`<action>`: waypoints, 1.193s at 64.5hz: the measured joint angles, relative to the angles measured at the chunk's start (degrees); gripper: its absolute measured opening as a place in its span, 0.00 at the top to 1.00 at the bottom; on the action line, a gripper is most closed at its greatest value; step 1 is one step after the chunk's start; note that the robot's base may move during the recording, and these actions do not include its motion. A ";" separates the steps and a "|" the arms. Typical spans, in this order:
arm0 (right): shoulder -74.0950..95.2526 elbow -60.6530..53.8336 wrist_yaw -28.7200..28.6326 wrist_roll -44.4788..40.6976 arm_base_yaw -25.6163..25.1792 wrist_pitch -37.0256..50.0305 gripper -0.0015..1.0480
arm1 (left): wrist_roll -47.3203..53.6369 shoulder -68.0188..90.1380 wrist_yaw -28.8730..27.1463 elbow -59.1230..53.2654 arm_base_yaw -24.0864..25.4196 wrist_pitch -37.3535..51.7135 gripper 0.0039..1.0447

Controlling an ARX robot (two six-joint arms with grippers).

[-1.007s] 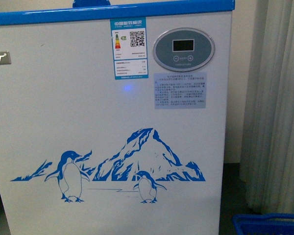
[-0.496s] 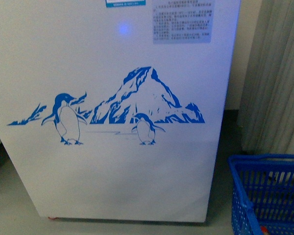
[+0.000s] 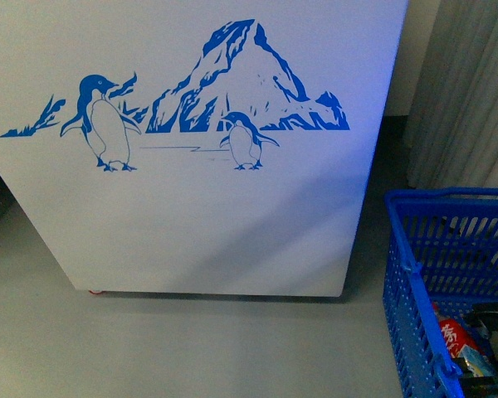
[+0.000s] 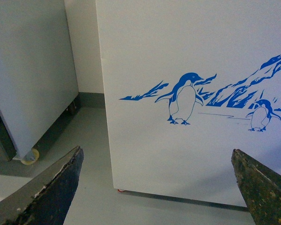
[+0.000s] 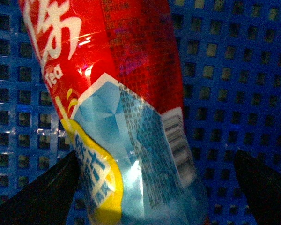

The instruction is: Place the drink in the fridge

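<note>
I will grab the drink with my right gripper next, by its blue-and-yellow base end [image 3: 476, 363]. Then it can go in the fridge [image 3: 191, 224].
The fridge [image 3: 191, 224] is a white chest with blue penguin-and-mountain artwork; only its front panel shows, also in the left wrist view as the fridge [image 4: 187, 56]. The drink [image 3: 455, 338] lies in the blue basket [image 3: 411, 274] at the lower right, its red label showing. Close up, the drink [image 5: 131, 61] has a red wrap with white writing and a blue-and-yellow patch. My right gripper [image 5: 155, 154] is open inside the basket, one finger on each side of the drink. My left gripper [image 4: 155, 152] hangs open in front of the fridge's lower panel, holding nothing.
A tall grey-white cabinet [image 4: 28, 70] stands beside the fridge with a narrow gap between them. Pale curtains [image 3: 473, 91] hang behind the basket. Grey floor [image 3: 191, 348] runs in front of the fridge. A red castor [image 4: 120, 190] peeks out under its corner.
The front view has dropped down the fridge's front: the control panel and stickers left the top, the floor appeared, and the blue basket with the drink came into view at the right.
</note>
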 joint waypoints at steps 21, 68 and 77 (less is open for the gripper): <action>3.63 3.98 -1.07 1.92 1.07 -2.91 0.21 | 0.00 0.00 0.00 0.00 0.00 0.00 0.08; -59.30 -36.15 -10.43 12.57 -2.54 1.86 0.61 | 0.00 0.00 0.00 0.00 0.00 0.00 0.08; -86.58 -38.51 -12.31 16.33 -1.01 -9.88 0.61 | 0.00 0.00 0.00 0.00 0.00 0.00 0.08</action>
